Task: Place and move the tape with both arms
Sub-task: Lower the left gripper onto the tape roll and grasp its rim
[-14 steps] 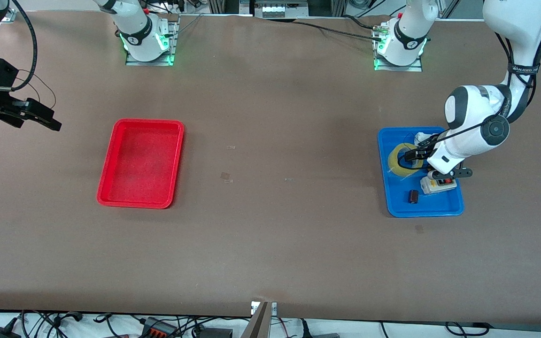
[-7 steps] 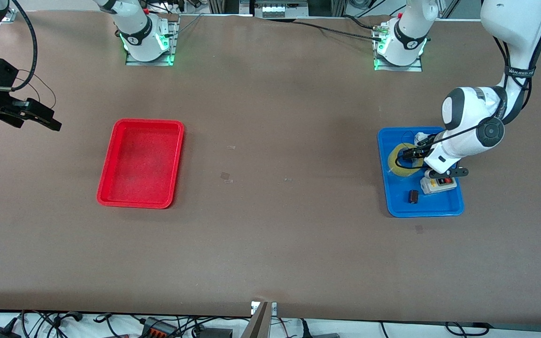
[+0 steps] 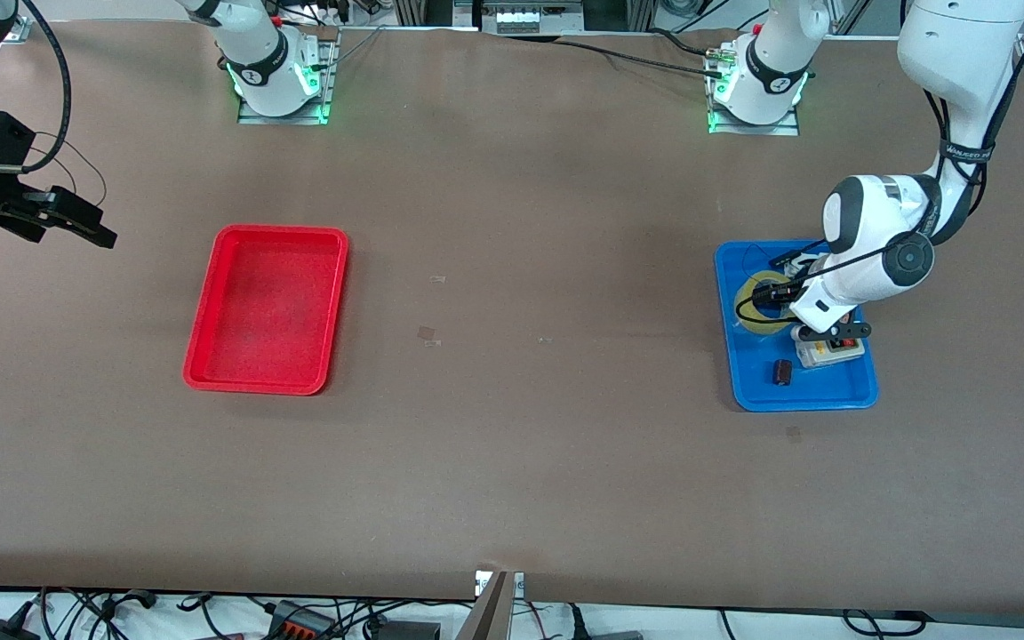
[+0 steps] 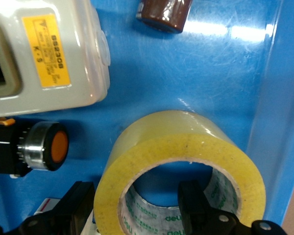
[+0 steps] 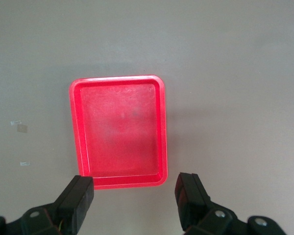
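Note:
The tape needs to move from the blue tray (image 3: 819, 393), so my left gripper should next grab the tape by its ring wall (image 3: 746, 303).
The tape (image 3: 750, 308), a yellow translucent ring, lies flat in the blue tray (image 3: 819, 393) at the left arm's end of the table. My left gripper (image 3: 772, 296) is low over it and open. In the left wrist view the left gripper (image 4: 135, 208) straddles the tape (image 4: 186, 142): one finger stands outside the ring wall and the other inside the hole, with a gap to the wall. My right gripper (image 3: 76, 227) waits open and empty in the air at the right arm's end, with the red tray (image 5: 117, 132) showing below the right gripper (image 5: 134, 200).
In the blue tray (image 4: 210, 63), a grey switch box (image 3: 829, 352) with a yellow label (image 4: 44, 54) lies beside the tape. A small dark brown cylinder (image 3: 781, 372) lies nearer the front camera. An orange-tipped knob (image 4: 49, 147) shows near the tape. The red tray (image 3: 268, 307) is empty.
My left arm has shifted a little toward the right arm's end and its gripper has come down around the tape's wall. The right arm has not moved.

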Robot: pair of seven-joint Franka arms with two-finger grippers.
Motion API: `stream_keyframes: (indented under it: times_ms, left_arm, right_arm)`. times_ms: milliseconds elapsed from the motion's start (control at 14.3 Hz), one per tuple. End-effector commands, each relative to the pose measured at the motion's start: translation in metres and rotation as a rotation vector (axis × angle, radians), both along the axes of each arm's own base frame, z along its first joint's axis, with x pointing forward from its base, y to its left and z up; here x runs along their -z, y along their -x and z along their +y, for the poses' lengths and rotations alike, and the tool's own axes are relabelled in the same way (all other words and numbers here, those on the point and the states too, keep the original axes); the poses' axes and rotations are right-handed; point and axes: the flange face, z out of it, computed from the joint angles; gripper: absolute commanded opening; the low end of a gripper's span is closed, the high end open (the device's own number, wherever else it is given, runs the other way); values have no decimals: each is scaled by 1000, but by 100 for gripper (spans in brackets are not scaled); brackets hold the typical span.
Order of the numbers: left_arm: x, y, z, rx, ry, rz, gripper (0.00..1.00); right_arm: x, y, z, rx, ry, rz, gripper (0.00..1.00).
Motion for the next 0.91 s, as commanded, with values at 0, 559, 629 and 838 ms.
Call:
stream_keyframes:
  times_ms: [0, 559, 629, 838]
  left_arm:
    - [0, -2, 2, -16, 5, -11, 78]
    - [-27, -18, 9, -23, 7, -30, 13]
    - [-43, -27, 8, -17, 11, 0, 13]
    - [-103, -53, 4, -5, 19, 56, 13]
  right_arm:
    - [-6, 2, -3, -12, -15, 1, 98]
    - [-6, 1, -3, -11, -15, 2, 98]
    - [-6, 1, -3, -11, -15, 2, 98]
    - [-6, 1, -2, -12, -15, 2, 98]
